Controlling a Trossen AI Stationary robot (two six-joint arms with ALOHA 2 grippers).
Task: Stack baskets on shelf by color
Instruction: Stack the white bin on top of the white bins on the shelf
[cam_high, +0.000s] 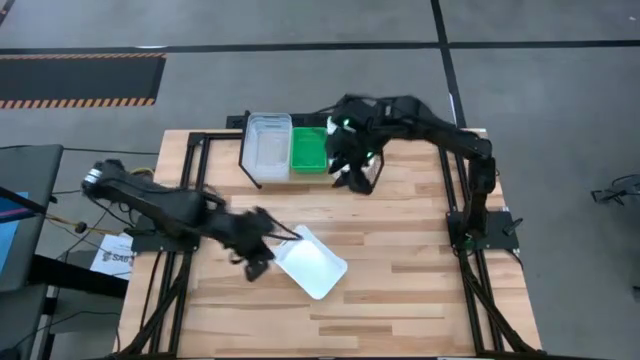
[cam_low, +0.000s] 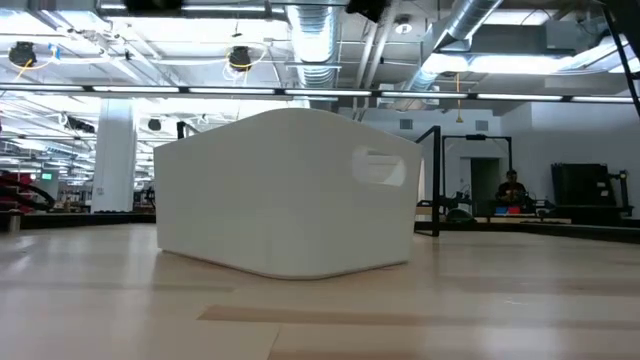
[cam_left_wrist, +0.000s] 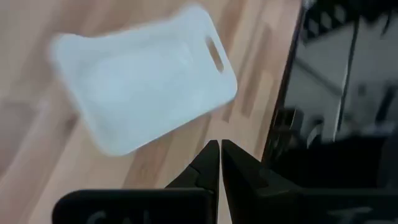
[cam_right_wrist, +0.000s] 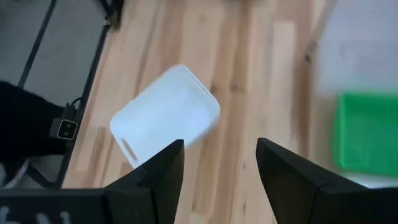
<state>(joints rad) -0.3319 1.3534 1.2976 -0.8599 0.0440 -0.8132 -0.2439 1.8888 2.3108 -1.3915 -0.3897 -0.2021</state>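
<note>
My right gripper picks up the white basket by its slotted end (cam_high: 333, 281) (cam_right_wrist: 129, 151) next, to stack it with the white ones on the shelf.
A white basket (cam_high: 312, 262) stands upright on its base on the wooden table, also seen in the low view (cam_low: 290, 190), the left wrist view (cam_left_wrist: 143, 81) and the right wrist view (cam_right_wrist: 165, 115). My left gripper (cam_high: 258, 260) (cam_left_wrist: 219, 152) is shut and hovers just left of it, apart from its rim. A clear basket (cam_high: 268, 148) and a green basket (cam_high: 310, 150) (cam_right_wrist: 367, 130) sit side by side on the black rod shelf (cam_high: 247, 160) at the table's far side. My right gripper (cam_high: 355, 175) (cam_right_wrist: 217, 155) is open, just right of the green basket, holding nothing.
A black frame (cam_high: 455, 190) runs along the table's left and right sides, with the right arm's base (cam_high: 480, 225) on it. Bare wood (cam_high: 400, 290) lies to the near right of the white basket. Papers and cables (cam_high: 110, 250) lie off the table's left edge.
</note>
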